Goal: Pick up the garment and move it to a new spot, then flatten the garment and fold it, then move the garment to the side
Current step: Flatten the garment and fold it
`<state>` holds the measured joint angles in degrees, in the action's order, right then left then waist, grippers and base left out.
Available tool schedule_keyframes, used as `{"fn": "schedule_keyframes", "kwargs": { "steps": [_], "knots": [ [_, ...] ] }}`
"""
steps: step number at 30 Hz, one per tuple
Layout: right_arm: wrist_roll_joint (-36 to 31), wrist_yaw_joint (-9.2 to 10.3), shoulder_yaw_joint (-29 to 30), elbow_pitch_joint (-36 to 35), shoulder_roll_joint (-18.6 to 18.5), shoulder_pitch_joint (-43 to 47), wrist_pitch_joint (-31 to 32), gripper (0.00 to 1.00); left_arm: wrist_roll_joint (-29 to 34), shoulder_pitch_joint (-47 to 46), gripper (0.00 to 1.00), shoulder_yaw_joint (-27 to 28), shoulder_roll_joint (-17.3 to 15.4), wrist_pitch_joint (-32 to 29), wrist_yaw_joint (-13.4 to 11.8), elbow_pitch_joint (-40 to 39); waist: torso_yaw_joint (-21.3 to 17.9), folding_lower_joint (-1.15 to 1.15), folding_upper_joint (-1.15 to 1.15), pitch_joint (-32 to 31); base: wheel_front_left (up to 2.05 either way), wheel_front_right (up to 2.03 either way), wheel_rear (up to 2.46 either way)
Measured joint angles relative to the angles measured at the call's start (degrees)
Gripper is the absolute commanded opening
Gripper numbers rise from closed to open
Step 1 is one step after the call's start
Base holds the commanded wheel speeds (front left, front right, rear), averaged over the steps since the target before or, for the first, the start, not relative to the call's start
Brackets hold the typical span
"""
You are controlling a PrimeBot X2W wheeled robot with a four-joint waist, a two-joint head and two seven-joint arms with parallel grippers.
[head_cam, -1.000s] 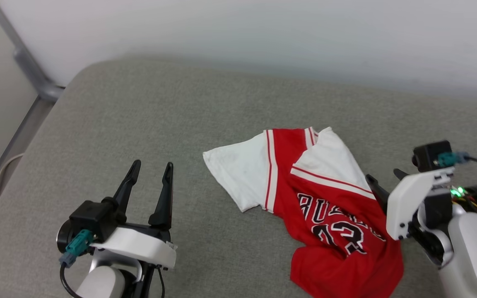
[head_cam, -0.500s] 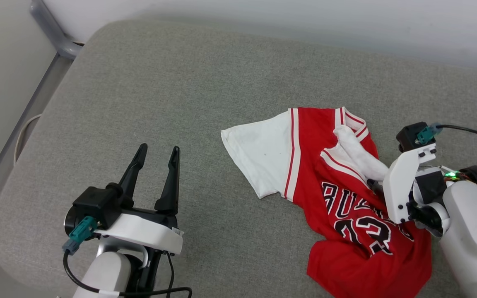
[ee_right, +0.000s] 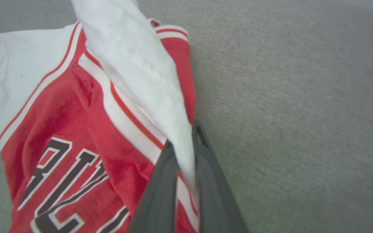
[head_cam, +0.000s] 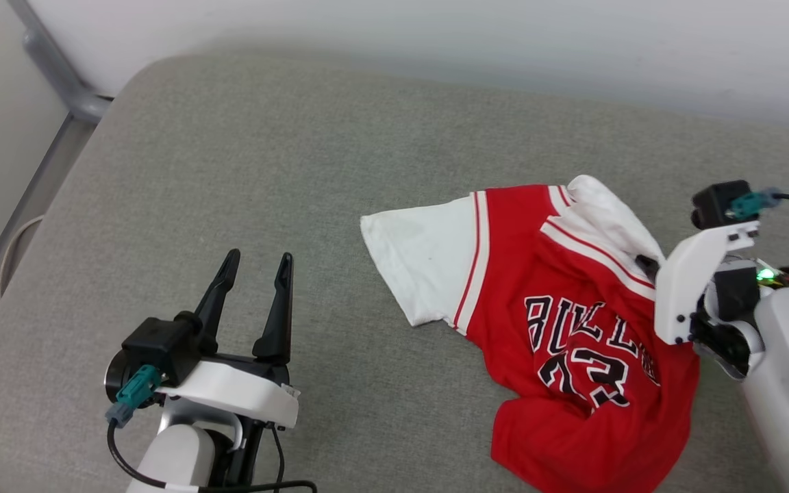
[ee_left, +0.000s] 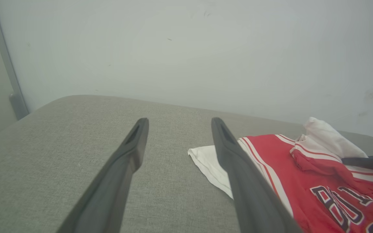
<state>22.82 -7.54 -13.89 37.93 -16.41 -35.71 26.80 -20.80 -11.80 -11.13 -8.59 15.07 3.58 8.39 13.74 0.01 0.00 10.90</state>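
The left gripper pinches the garment by its loose cuff edge [head_cam: 377, 246] next, since the white sleeve [head_cam: 430, 257] lies slack and flat on the cushion.
The garment [head_cam: 572, 322], a red jersey with white sleeves and black-and-white lettering, lies crumpled on the grey cushion [head_cam: 264, 178], right of centre. My right gripper [head_cam: 646, 263] is shut on its white right sleeve; in the right wrist view the white cloth [ee_right: 134, 61] runs up from between the closed fingers [ee_right: 160, 191], with the gripper [ee_right: 186, 152] pinching it. My left gripper [head_cam: 254, 267] stands open over bare cushion at the lower left, well apart from the shirt. In the left wrist view its fingers [ee_left: 131, 152] frame the cushion, and the garment [ee_left: 303, 174] lies to the right.
A pale wall [head_cam: 435, 41] backs the cushion. A grey metal post [head_cam: 52, 68] and the cushion's rounded left edge [head_cam: 18, 301] bound the left side. Bare cushion stretches across the left and back.
My right gripper has gone from open beside the shirt to shut on the white sleeve, which now bunches up at the fingers. The head camera has shifted; the left gripper stays open.
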Motion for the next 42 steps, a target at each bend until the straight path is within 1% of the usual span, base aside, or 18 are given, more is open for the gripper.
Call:
{"fn": "schedule_keyframes", "kwargs": {
  "steps": [3, 8, 12, 13, 14, 15, 16, 17, 20, 23, 26, 29, 32, 34, 36, 42],
  "knots": [
    [1.21, 0.0, 4.75, -0.38, 0.63, 2.15, -2.03, 0.0, 0.45, 0.75, 1.0, 0.35, 0.05, 0.0, 0.14, 0.27, -1.26, 0.0, 0.0, -1.08, 0.0, 0.0, 0.0],
    [3.22, 0.02, 14.26, 1.11, 1.94, 9.94, -4.24, 0.0, 0.67, 1.71, 1.0, 0.42, 0.16, 0.0, 0.24, 0.85, -3.42, -0.01, 0.0, -2.78, 0.0, 0.0, 0.0],
    [6.0, -0.02, 21.79, 1.64, 4.95, 15.34, -6.3, 0.0, 0.65, 2.48, 1.0, 0.35, 0.14, 0.0, 0.24, 1.32, -4.92, -0.01, 0.0, -3.63, 0.0, 0.0, 0.0],
    [6.33, -0.03, 23.41, 1.76, 5.54, 16.64, -6.81, 0.05, 0.64, 2.54, 1.0, 0.34, 0.1, 0.0, 0.24, 1.37, -5.21, -0.01, 0.0, -3.72, 0.0, 0.0, 0.0],
    [6.39, -0.07, 24.57, 1.72, 6.03, 17.63, -7.46, 0.18, 0.63, 2.61, 1.0, 0.33, 0.03, 0.0, 0.24, 1.45, -5.45, -0.01, 0.0, -3.76, 0.0, 0.0, 0.0],
    [6.44, -0.12, 25.54, 1.6, 6.62, 18.46, -7.97, 0.42, 0.59, 2.75, 1.0, 0.29, -0.01, 0.0, 0.23, 1.58, -5.66, -0.01, 0.0, -3.82, 0.0, 0.0, 0.0],
    [6.65, -0.12, 26.36, 1.38, 7.3, 19.09, -8.4, 0.91, 0.51, 2.93, 1.0, 0.26, -0.03, -0.01, 0.23, 1.62, -5.87, -0.01, 0.0, -3.85, 0.0, 0.0, 0.0],
    [6.73, -0.13, 26.81, 0.99, 7.82, 19.58, -8.73, 1.0, 0.47, 3.08, 1.0, 0.3, -0.14, -0.01, 0.23, 1.62, -6.07, -0.01, 0.0, -3.85, 0.0, 0.0, 0.0],
    [6.22, -0.36, 27.21, -0.98, 9.06, 21.06, -11.14, 1.0, 0.41, 3.37, 1.0, 0.35, -0.48, -0.02, 0.2, 1.8, -6.61, -0.01, 0.0, -4.0, 0.0, 0.0, 0.0],
    [3.7, -0.24, 26.82, -3.67, 9.32, 22.8, -15.82, 1.0, 0.4, 3.79, 1.0, 0.32, -0.74, -0.22, -0.07, 1.98, -6.9, -0.01, 0.0, -4.58, 0.0, 0.0, 0.0],
    [0.01, 0.01, 26.01, -6.92, 9.57, 24.94, -20.83, 1.0, 0.37, 4.56, 1.0, 0.27, -0.92, -0.27, -0.31, 2.07, -7.13, -0.01, 0.0, -5.4, 0.0, 0.0, 0.0],
    [-5.54, 0.03, 25.86, -11.22, 9.79, 26.59, -25.62, 1.0, 0.34, 5.06, 1.0, 0.19, -0.97, -0.36, -0.66, 1.96, -7.35, -0.01, 0.0, -6.37, 0.0, 0.0, 0.0],
    [-9.89, 0.03, 25.87, -15.45, 10.92, 28.75, -27.83, 1.0, 0.27, 5.82, 1.0, 0.11, -1.07, -0.74, -1.09, 1.8, -7.63, -0.01, 0.0, -7.3, 0.0, 0.0, 0.0],
    [-12.09, 0.03, 25.87, -18.04, 11.6, 30.32, -27.55, 1.0, 0.18, 6.05, 1.0, 0.09, -1.18, -0.79, -1.25, 1.48, -7.83, -0.01, 0.0, -7.7, 0.0, 0.0, 0.0],
    [-13.78, 0.03, 25.96, -20.7, 11.92, 31.52, -25.61, 1.0, -0.02, 6.25, 1.0, 0.05, -1.19, -0.89, -1.52, 1.16, -8.03, -0.01, 0.0, -7.89, 0.0, 0.0, 0.0],
    [-14.64, 0.03, 26.07, -27.42, 11.96, 32.73, -14.44, 1.0, -0.13, 6.29, 1.0, -0.14, -1.23, -1.27, -1.75, 0.27, -7.95, -0.01, 0.0, -7.21, 0.0, 0.0, 0.0]
  ]
}}
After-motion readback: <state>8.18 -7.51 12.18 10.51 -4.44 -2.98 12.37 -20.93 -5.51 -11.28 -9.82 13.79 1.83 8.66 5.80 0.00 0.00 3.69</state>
